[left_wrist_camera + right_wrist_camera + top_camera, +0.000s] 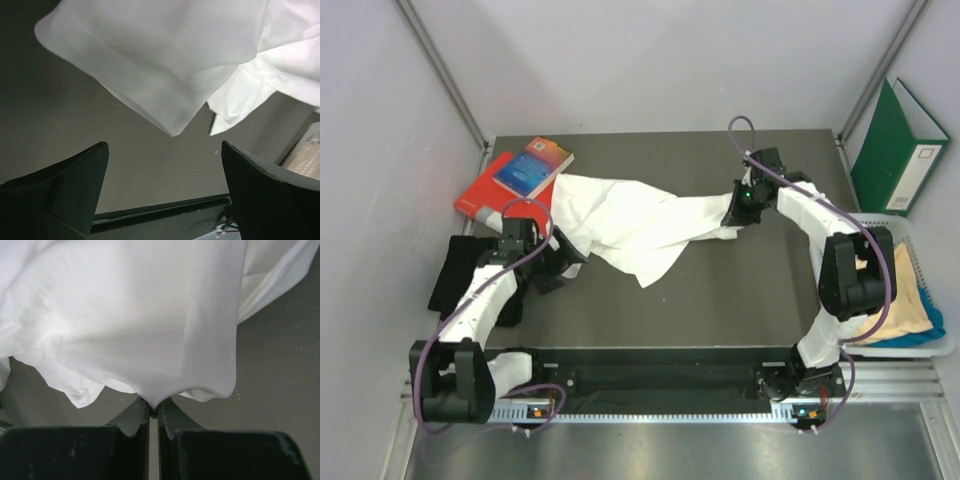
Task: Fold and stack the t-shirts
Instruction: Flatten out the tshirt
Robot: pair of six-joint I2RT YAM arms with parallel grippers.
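The robot's left gripper should next grab the white t-shirt by its near loose corner, opposite the right gripper's hold, to stretch the t-shirt open for folding.
A white t-shirt [630, 222] lies crumpled across the middle of the dark table, its print not showing. My right gripper [738, 212] is shut on the shirt's right edge; in the right wrist view the cloth [150, 325] is pinched between the closed fingertips [154, 409]. My left gripper [563, 262] is open and empty at the shirt's left side; in the left wrist view a hanging corner of the shirt [170, 75] is ahead of the wide-apart fingers [75, 185]. A black t-shirt [455, 275] lies at the left edge under the left arm. Pale yellow [900, 300] and blue [928, 330] shirts lie in the basket.
A red book [485, 195] with a blue book [533, 167] on top lies at the back left, touching the white shirt. A white mesh basket [920, 345] stands at the right edge. A green binder [898, 145] leans at the back right.
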